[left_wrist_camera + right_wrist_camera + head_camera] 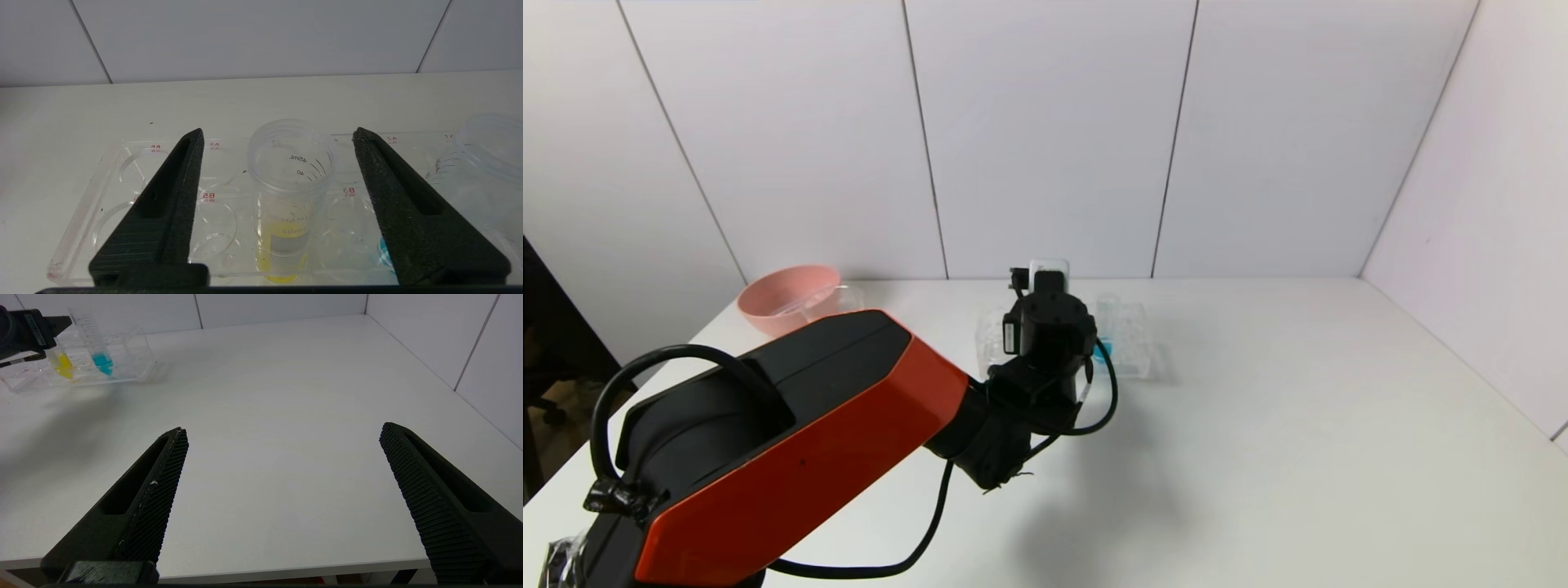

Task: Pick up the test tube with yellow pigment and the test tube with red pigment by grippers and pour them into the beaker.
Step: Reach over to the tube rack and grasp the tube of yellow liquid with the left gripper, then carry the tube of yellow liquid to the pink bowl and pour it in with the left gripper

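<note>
The robot's left gripper is going to grab the yellow test tube just below its rim (290, 197) next, because the rack's holes surround the rest of the tube.
The test tube with yellow pigment (291, 192) stands upright in the clear many-holed rack (102, 192), with yellow liquid at its bottom. My left gripper (278, 134) is open, with one finger on each side of this tube and neither touching it. In the head view the left gripper (1045, 314) sits over the rack (1131, 347) at mid-table. The red-pigment tube is not in view. A clear beaker (840, 299) stands by the pink bowl. My right gripper (284, 430) is open and empty, raised above the table's front edge.
A tube with blue liquid (484, 171) stands in the rack just beside the yellow one. The pink bowl (786, 297) is at the back left near the wall. The right wrist view shows the rack (130, 359) far off, and bare table between.
</note>
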